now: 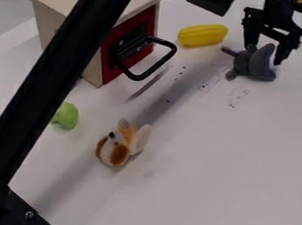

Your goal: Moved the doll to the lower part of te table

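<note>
Next, my gripper grabs the grey plush doll by its upper part, to move the doll (253,64) to the lower part of the table.
At the upper right of the camera view, my gripper (265,55) hangs low over the white table (222,166), its two fingers spread apart. A grey plush doll (253,64) with rounded ears lies on the table directly below and between the fingertips, its upper part overlapping them. Whether either finger touches it I cannot tell. A second plush, an orange and white dog (121,144), rests left of centre, well away from the gripper.
A wooden box with a red front (136,35) and black handle stands at the upper left. Beside it lies a yellow corn-like toy (202,35). A green toy (66,116) sits at the left, partly behind the black arm link that crosses the view diagonally.
</note>
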